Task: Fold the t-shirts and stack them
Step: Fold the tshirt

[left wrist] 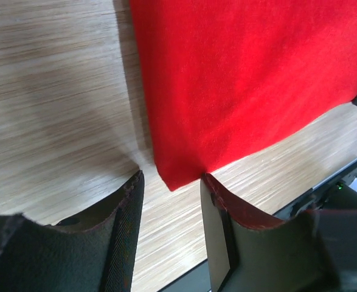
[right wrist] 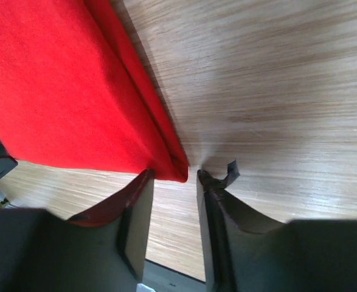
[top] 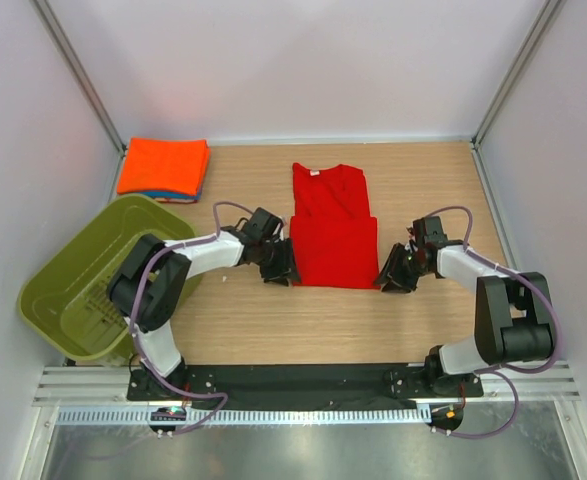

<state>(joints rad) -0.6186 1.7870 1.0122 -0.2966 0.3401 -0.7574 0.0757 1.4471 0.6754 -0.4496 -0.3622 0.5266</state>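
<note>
The red t-shirt's corner (top: 296, 282) pokes in between my left gripper's open fingers, level with its two edges, so my left gripper closes next. Closing now would catch the corner.
A deep red t-shirt (top: 333, 225) lies flat mid-table, its lower part folded up over itself. My left gripper (top: 278, 265) stands open at the shirt's near left corner. In the left wrist view that corner of the red t-shirt (left wrist: 245, 79) just reaches the tips of the left gripper (left wrist: 172, 176), with bare wood between the jaws. My right gripper (top: 393, 272) is open at the near right corner. In the right wrist view the folded edge of the red t-shirt (right wrist: 56, 91) ends at the tips of the right gripper (right wrist: 175, 173). A folded orange t-shirt (top: 163, 165) rests on a blue one (top: 158, 195).
An olive-green plastic basket (top: 63, 270) stands tilted at the left, close to the left arm. The orange and blue pile sits at the back left corner. White walls close the table on three sides; a black rail runs along the near edge.
</note>
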